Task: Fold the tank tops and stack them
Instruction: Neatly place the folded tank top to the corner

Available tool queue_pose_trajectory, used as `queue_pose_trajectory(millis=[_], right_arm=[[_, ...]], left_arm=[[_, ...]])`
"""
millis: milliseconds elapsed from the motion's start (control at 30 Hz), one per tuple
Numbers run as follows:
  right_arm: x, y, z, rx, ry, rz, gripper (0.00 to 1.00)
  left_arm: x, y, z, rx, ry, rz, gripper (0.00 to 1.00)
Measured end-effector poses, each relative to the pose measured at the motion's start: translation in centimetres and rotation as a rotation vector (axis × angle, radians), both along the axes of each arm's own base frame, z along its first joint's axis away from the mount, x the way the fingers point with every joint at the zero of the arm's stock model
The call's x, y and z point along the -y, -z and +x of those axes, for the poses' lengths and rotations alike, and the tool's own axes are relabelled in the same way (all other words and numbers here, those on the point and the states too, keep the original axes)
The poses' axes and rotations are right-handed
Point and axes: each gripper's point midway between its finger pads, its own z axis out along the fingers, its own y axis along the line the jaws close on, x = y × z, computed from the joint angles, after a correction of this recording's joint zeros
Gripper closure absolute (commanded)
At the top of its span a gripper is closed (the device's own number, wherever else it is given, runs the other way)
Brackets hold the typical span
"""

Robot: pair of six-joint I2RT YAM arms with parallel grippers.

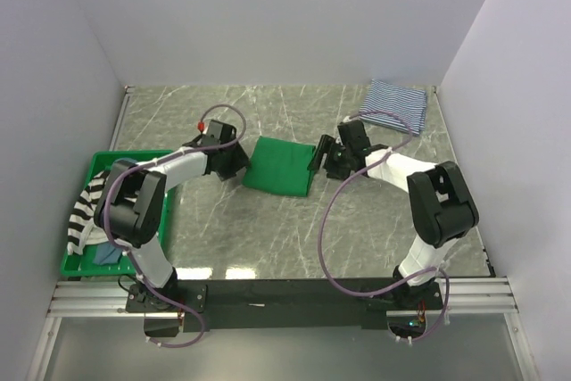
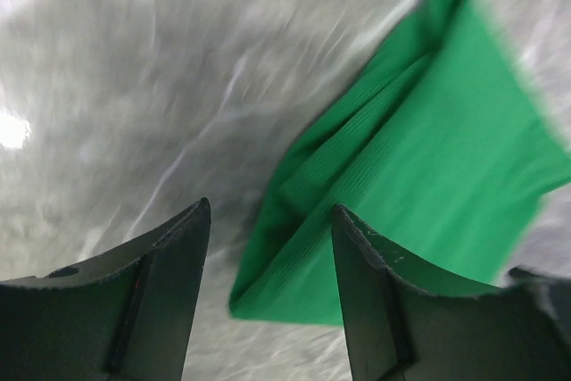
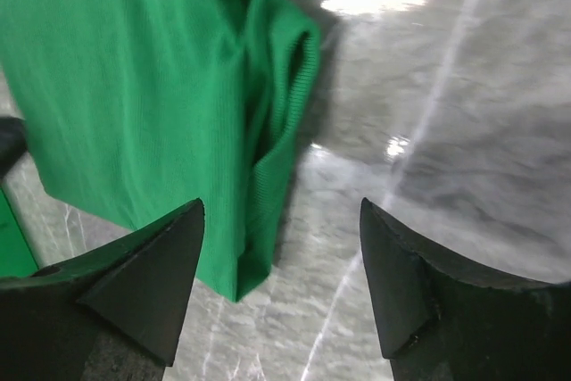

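I should stack the green tank top folded on the navy-white striped top, so next I should grab the green tank top's layered edge (image 1: 310, 173) (image 3: 268, 163) nearest the striped top with my right gripper.
The plain green tank top (image 1: 281, 165) lies folded in a rectangle at the table's middle. My left gripper (image 1: 239, 163) is open beside its left edge; in the left wrist view (image 2: 270, 211) the green cloth (image 2: 428, 158) lies between and beyond the jaws, not gripped. My right gripper (image 1: 316, 156) is open beside its right edge; in the right wrist view (image 3: 281, 211) the folded green edge (image 3: 161, 86) lies on the table near the left jaw. The thin navy-white striped top (image 1: 394, 101) lies folded at the back right. The bold black-white striped top (image 1: 92, 205) and the dusty blue one (image 1: 108, 253) sit in the bin.
The rigid green plastic bin (image 1: 132, 157) stands at the left table edge beside the left arm. White walls close in the left, back and right sides. A black rail runs along the near edge under the arm bases.
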Motion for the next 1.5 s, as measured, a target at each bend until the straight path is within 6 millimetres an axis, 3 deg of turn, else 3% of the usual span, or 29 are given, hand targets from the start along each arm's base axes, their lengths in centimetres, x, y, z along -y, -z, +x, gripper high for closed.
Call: queue_pose_trajectory(millis=[167, 300, 567, 667, 767, 900, 1000, 1167, 1300, 1500], right_arm=[[-2.0, 0.4, 0.5, 0.040, -0.043, 0.017, 0.21], [-3.0, 1.9, 0.4, 0.026, -0.064, 0.014, 0.21], [-4.7, 1.7, 1.7, 0.067, -0.082, 0.030, 0.22], [-5.2, 1.8, 1.7, 0.069, -0.091, 0.032, 0.28], [-5.6, 2.1, 1.6, 0.062, -0.103, 0.030, 0.43], [-5.9, 2.8, 1.7, 0.048, -0.109, 0.021, 0.79], [-5.9, 3.0, 1.8, 0.038, -0.112, 0.011, 1.00], [-5.3, 2.7, 2.4, 0.040, -0.114, -0.057, 1.00], [-4.4, 1.8, 3.4, 0.064, -0.127, -0.143, 1.00], [-3.0, -0.7, 6.7, 0.144, -0.140, -0.275, 1.00]], left_arm=[[0.8, 2.0, -1.8, -0.042, 0.032, 0.016, 0.41], [1.5, 2.1, -1.8, -0.033, 0.045, 0.013, 0.43], [2.4, 2.2, -1.7, -0.016, 0.057, 0.004, 0.45], [2.9, 2.2, -1.6, -0.010, 0.060, -0.008, 0.46], [3.3, 2.2, -1.3, -0.001, 0.060, -0.023, 0.46], [3.8, 2.2, -1.2, 0.005, 0.063, -0.036, 0.46], [3.9, 2.1, -1.2, 0.006, 0.066, -0.038, 0.43], [3.8, 1.7, -1.5, -0.005, 0.076, -0.032, 0.32], [2.3, 0.8, -2.3, -0.034, 0.063, 0.003, 0.30], [-0.1, -5.1, -1.9, 0.070, 0.017, -0.005, 0.32]])
